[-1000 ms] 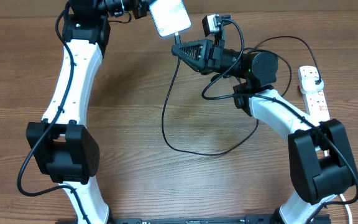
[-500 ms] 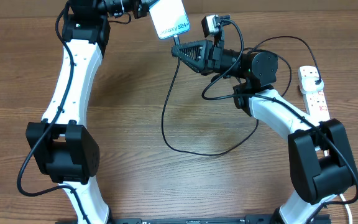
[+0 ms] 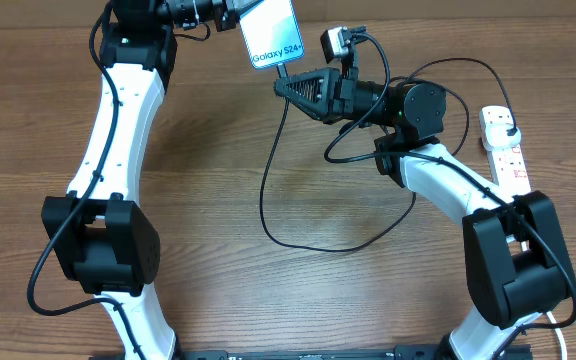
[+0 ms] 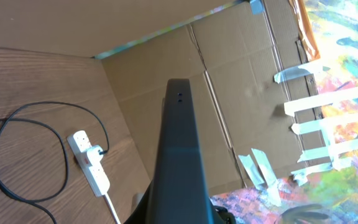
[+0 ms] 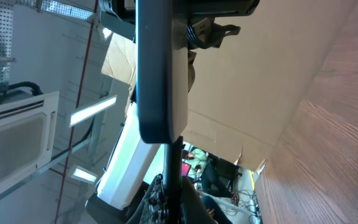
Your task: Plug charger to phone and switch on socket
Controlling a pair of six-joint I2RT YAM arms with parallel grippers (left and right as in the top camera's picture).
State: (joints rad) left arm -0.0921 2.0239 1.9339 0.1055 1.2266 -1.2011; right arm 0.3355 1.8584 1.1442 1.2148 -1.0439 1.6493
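Observation:
My right gripper releases the connector next, since the charger connector's body sits flush against the phone's lower end and the connector would remain seated.
My left gripper is shut on the phone and holds it above the table's far edge. The lit screen reads "Galaxy S24+". The phone shows edge-on in the left wrist view and the right wrist view. My right gripper is shut on the charger connector, whose tip meets the phone's lower end. The black charger cable hangs down, loops over the table and runs to its plug in the white socket at the right, which also shows in the left wrist view.
The wooden table carries the cable loop at its middle. The socket's white cord runs toward the front right. Cardboard walls stand behind the table's far edge.
The phone's screen went from plain white to showing "Galaxy S24+", and the phone has tilted and shifted slightly left. My right gripper has edged left, staying at the phone's lower end.

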